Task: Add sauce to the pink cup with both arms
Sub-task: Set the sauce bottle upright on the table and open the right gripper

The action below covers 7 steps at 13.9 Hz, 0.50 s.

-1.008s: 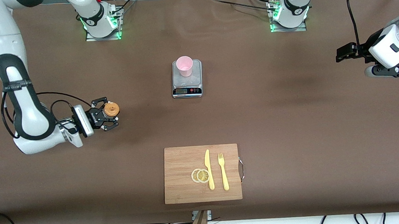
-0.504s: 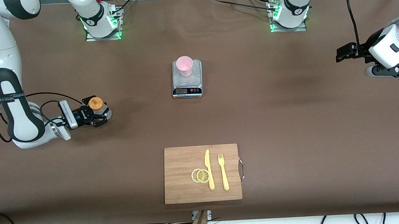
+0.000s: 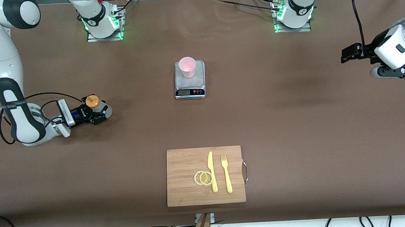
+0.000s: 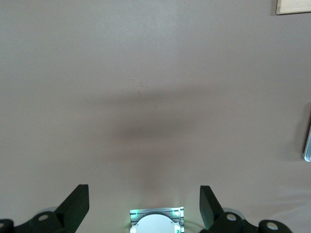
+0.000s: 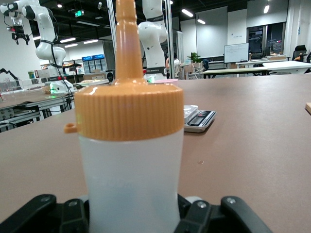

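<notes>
The sauce bottle (image 3: 94, 104) has its base low at the tabletop and would stand if I opened my right gripper now, so my right gripper should release the bottle.
The sauce bottle (image 3: 94, 104), whitish with an orange nozzle cap, stands upright low over the table toward the right arm's end. My right gripper (image 3: 98, 113) is shut on its body. In the right wrist view the bottle (image 5: 130, 160) fills the middle between the fingers (image 5: 201, 213). The pink cup (image 3: 187, 66) stands on a small kitchen scale (image 3: 190, 86) at the table's middle, apart from the bottle. My left gripper (image 3: 348, 54) waits open and empty in the air over the left arm's end of the table; its fingers (image 4: 77, 203) stand wide apart.
A wooden cutting board (image 3: 183, 164) with a yellow knife (image 3: 212, 171), a yellow fork (image 3: 226, 173) and two lemon slices (image 3: 203, 178) lies nearer the front camera than the scale. The scale also shows in the right wrist view (image 5: 198, 119).
My right gripper has moved with the sauce bottle toward the right arm's end and lower to the table. The bottle now looks more upright. The left arm has not moved.
</notes>
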Each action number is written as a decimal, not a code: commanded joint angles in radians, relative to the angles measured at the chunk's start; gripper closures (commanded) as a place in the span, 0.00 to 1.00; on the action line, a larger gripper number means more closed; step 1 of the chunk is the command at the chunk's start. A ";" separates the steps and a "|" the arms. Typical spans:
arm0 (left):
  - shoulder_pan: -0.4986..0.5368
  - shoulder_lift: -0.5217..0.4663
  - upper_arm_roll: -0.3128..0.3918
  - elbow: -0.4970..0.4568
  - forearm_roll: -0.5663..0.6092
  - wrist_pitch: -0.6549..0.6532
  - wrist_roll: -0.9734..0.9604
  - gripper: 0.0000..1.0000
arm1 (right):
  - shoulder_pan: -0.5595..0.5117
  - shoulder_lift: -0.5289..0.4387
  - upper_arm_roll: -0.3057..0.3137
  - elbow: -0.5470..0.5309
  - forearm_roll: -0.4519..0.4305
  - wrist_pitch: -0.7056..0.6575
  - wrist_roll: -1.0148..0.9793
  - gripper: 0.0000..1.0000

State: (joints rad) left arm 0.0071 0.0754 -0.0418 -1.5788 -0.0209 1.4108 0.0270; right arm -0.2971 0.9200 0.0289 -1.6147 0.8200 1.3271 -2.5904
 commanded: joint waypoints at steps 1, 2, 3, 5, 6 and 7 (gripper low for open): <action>0.008 0.014 -0.009 0.029 0.009 -0.010 0.022 0.00 | -0.004 0.000 -0.003 0.002 0.016 -0.023 -0.001 0.00; 0.008 0.014 -0.009 0.029 0.009 -0.010 0.022 0.00 | -0.004 0.000 -0.003 0.006 0.011 -0.023 0.003 0.00; 0.008 0.014 -0.009 0.029 0.009 -0.010 0.022 0.00 | -0.002 -0.001 -0.004 0.007 0.004 -0.023 0.004 0.00; 0.008 0.014 -0.009 0.029 0.009 -0.010 0.022 0.00 | -0.002 -0.001 -0.026 0.009 -0.002 -0.023 0.007 0.00; 0.008 0.014 -0.009 0.029 0.009 -0.010 0.022 0.00 | -0.002 -0.003 -0.027 0.010 -0.004 -0.025 0.007 0.00; 0.008 0.014 -0.009 0.029 0.009 -0.010 0.022 0.00 | -0.002 -0.006 -0.032 0.013 -0.012 -0.035 0.009 0.00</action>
State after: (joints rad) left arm 0.0071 0.0754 -0.0418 -1.5788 -0.0209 1.4108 0.0270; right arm -0.2971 0.9203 0.0061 -1.6119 0.8183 1.3202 -2.5893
